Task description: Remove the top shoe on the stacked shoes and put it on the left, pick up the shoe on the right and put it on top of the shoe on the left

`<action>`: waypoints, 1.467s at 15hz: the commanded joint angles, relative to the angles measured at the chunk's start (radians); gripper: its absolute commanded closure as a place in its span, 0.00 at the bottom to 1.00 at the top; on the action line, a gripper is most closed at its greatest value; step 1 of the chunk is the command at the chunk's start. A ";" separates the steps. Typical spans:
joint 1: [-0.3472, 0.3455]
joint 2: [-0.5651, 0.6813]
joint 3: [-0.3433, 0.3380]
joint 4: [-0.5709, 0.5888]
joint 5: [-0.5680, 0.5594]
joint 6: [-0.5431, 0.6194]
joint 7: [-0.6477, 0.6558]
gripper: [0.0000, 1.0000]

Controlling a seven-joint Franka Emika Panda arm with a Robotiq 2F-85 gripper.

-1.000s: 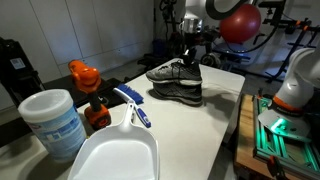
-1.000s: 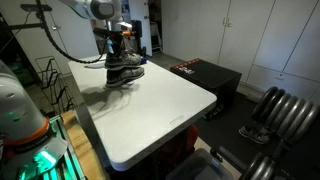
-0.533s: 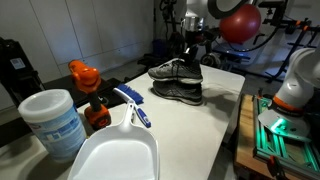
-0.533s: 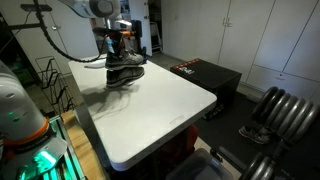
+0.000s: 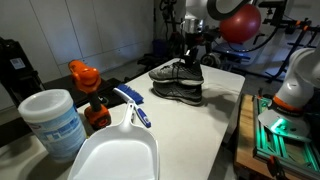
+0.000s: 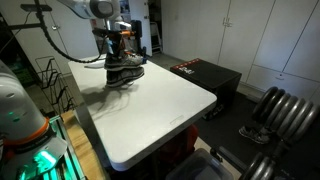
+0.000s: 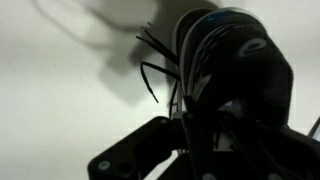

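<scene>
I will let go of the top shoe with my gripper, because the top shoe's sole rests along the top of the bottom shoe point(image 5: 178, 89).
Two dark grey-black mesh sneakers with pale soles are stacked at the far end of the white table point(image 5: 215, 120). The top shoe point(image 5: 173, 71) is resting along the top of the bottom shoe point(image 5: 178, 93), which lies flat on the table. My gripper point(image 5: 190, 55) comes down from above and is shut on the top shoe at its collar. Both shoes show in the other exterior view, top shoe point(image 6: 125, 61) over bottom shoe point(image 6: 124, 76), with the gripper point(image 6: 117, 46) above. In the wrist view the held shoe point(image 7: 225, 80) fills the right side, dark, with its laces dangling; one finger point(image 7: 130, 155) shows beside it.
In the near foreground stand a white dustpan point(image 5: 115, 155), a white tub point(image 5: 52, 122), an orange power drill point(image 5: 88, 88) and a blue brush point(image 5: 133, 105). A red ball point(image 5: 240, 22) hangs behind the arm. A black box point(image 6: 205, 75) stands beside the table edge.
The top shoe has shifted a little with the gripper. The bottom shoe has not moved.
</scene>
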 commanded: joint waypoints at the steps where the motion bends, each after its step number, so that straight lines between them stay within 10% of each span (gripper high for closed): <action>1: 0.002 0.008 0.004 0.011 -0.022 -0.042 -0.003 0.96; 3: 0.001 0.010 0.002 0.011 -0.025 -0.049 -0.005 0.92; 4: 0.002 0.011 0.002 0.012 -0.026 -0.050 -0.007 0.66; 14: 0.001 0.004 0.001 0.010 -0.034 -0.034 -0.012 0.01; 22: -0.002 -0.014 -0.001 0.007 -0.057 -0.008 -0.014 0.00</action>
